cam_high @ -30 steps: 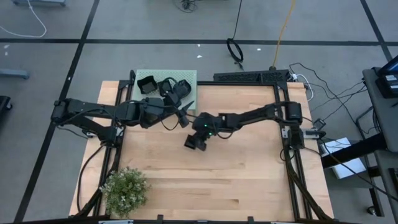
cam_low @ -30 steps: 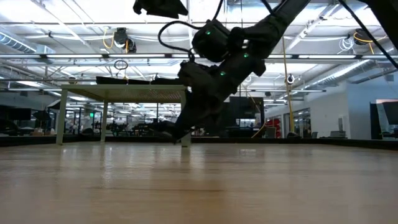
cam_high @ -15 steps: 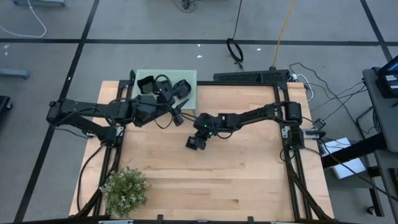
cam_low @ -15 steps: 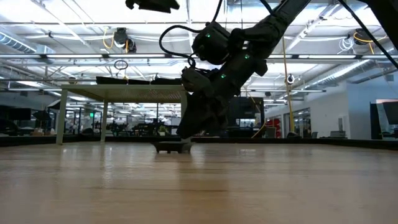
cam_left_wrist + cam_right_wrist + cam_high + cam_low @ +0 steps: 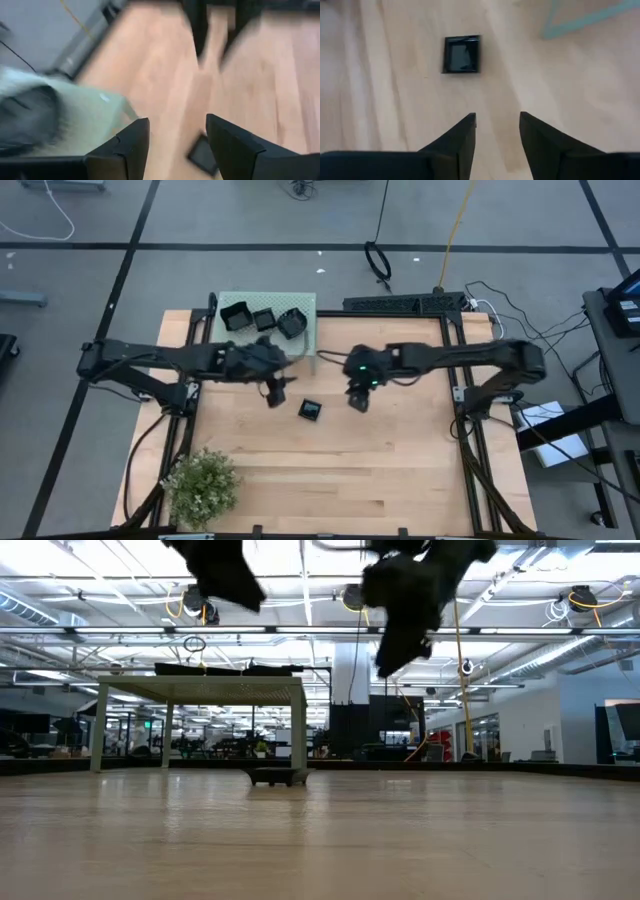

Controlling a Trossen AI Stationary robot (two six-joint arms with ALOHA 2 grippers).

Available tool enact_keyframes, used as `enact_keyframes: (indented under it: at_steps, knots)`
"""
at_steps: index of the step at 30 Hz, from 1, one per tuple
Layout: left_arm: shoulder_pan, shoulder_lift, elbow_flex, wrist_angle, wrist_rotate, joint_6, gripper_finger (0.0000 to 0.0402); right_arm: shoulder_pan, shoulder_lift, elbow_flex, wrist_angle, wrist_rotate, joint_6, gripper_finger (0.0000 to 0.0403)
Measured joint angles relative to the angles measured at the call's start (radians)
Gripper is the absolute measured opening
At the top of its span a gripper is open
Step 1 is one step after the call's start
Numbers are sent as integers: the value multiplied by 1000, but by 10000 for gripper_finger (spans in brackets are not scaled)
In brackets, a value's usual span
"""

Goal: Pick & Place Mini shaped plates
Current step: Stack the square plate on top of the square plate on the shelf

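I will grab the small square plate by its raised rim [image 5: 309, 418] with my left gripper next, to put it on the pale green stand.
One mini shaped plate, a small glossy black square plate [image 5: 311, 409] [image 5: 462, 54], lies flat on the wooden table, in the middle. My right gripper [image 5: 357, 400] [image 5: 497, 125] hangs open above the table just to the plate's right, with nothing between its fingers. My left gripper [image 5: 275, 390] [image 5: 177, 135] is open and hovers left of the plate [image 5: 204, 156], tipped downward. Three more black plates [image 5: 264, 318] rest on top of the pale green stand [image 5: 305, 308] at the far edge. In the low view the lone plate [image 5: 278, 776] sits in front of the stand [image 5: 200, 690].
A potted green plant [image 5: 201, 483] stands at the table's near left corner. Black frame rails [image 5: 470, 450] run along the left and right sides. Bare wood stretches across the near half of the table.
My right gripper has let go of the square plate, which now lies flat on the table. The gripper has risen and drawn back toward the table's right edge. My left gripper has tipped downward and shifted a little toward the near edge, closer to the plate.
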Motion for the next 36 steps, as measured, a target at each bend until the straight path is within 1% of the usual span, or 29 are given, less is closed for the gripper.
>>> enact_keyframes:
  at_steps: [2, 5, 7, 9, 12, 14, 16, 20, 24, 28, 30, 32, 36]
  knots:
    - [0, 30, -3, -44, 39, -16, 200, 1, -81, -22, -67, 67, -2, 138]
    - [0, 103, 2, -15, 80, -18, 200, 1, -227, -83, -161, 185, 16, 138]
    - [0, 160, -2, -22, 103, -18, 200, 6, -336, -141, -175, 249, 57, 137]
    - [-1, 213, -2, 13, 129, -16, 200, 9, -451, -220, -178, 299, 98, 136]
    - [-2, 286, -1, 37, 154, -16, 200, 17, -619, -358, -109, 351, 180, 135]
    - [-8, 332, 0, 45, 169, 4, 200, 28, -725, -460, -52, 363, 222, 135]
    - [-20, 374, -1, 56, 176, 47, 200, 39, -822, -558, 26, 362, 260, 134]
    - [-49, 441, -1, 91, 191, 188, 200, 64, -977, -742, 179, 362, 269, 134]
    - [-79, 499, -1, 106, 190, 288, 200, 85, -1077, -870, 312, 363, 233, 134]
    - [-101, 554, 0, 109, 190, 320, 200, 96, -1134, -950, 411, 368, 161, 134]
    - [-107, 582, 0, 111, 185, 318, 200, 99, -1150, -976, 431, 387, 127, 134]
    - [-114, 607, -1, 113, 158, 291, 200, 100, -1162, -991, 443, 406, 99, 134]
    - [-116, 635, 1, 115, 120, 231, 200, 99, -1170, -1015, 474, 414, 54, 134]
